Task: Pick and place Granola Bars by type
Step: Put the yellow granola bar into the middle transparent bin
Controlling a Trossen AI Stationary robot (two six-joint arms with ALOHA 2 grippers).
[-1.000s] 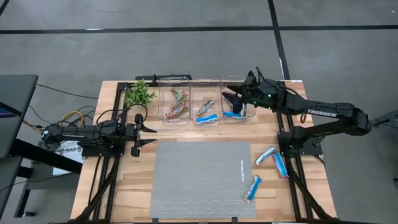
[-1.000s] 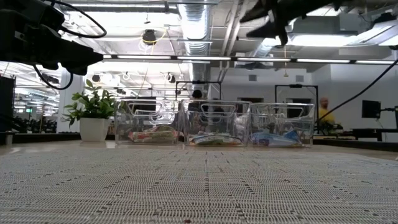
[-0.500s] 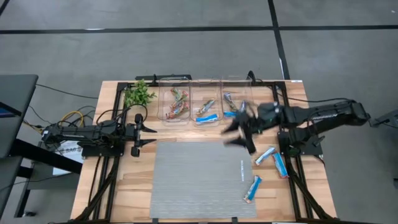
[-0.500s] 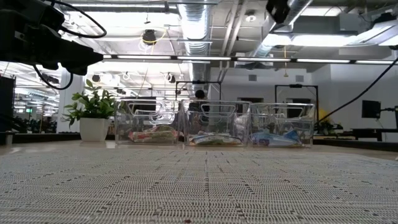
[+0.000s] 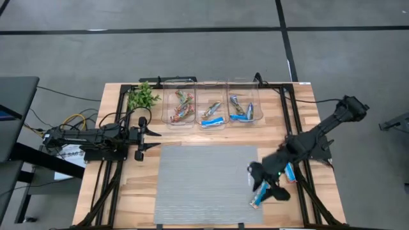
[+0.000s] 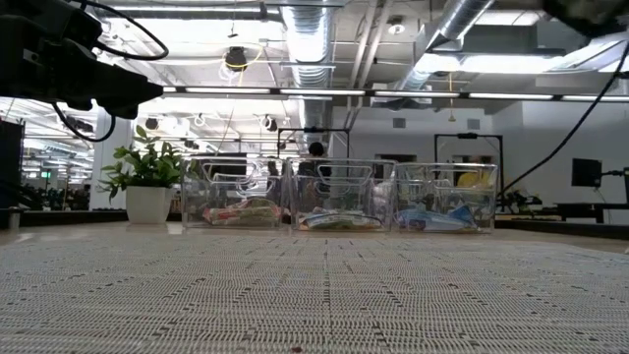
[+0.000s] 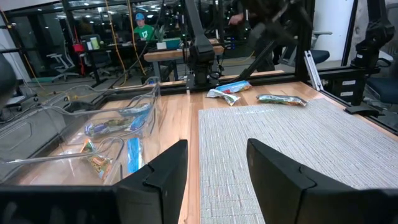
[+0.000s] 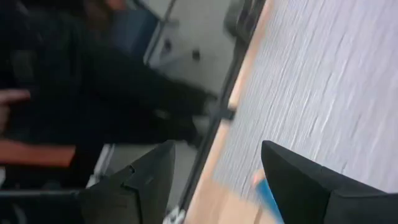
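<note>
My right gripper takes hold of the blue-and-white bar by the bar's end [image 5: 264,186] opposite its orange tip next, to sort it into a bin by type.
Three clear bins stand in a row at the far side. The left bin [image 5: 180,106] holds red/orange-green granola bars, the middle bin [image 5: 211,107] mixed ones, and the right bin [image 5: 243,107] blue-and-white ones. A blue-and-white bar [image 5: 258,195] lies at the grey mat's [image 5: 198,185] right near edge, and another [image 5: 289,172] lies on the wood beside the right arm. My right gripper [image 5: 266,182] hangs open over the first bar, which shows as a blue tip [image 8: 264,190] between its fingers. My left gripper [image 5: 144,137] waits open at the mat's far left corner.
A green plant sprig [image 5: 142,97] stands left of the bins. The left wrist view shows three loose bars [image 7: 231,90] [image 7: 281,98] across the mat. Black frame rails run along both table sides. The right wrist view is blurred.
My right gripper has left the right bin and swept fast toward the near edge, down to the bar at the mat's right near edge, its arm swinging out over the right side of the table. It stayed open. The left arm kept still.
</note>
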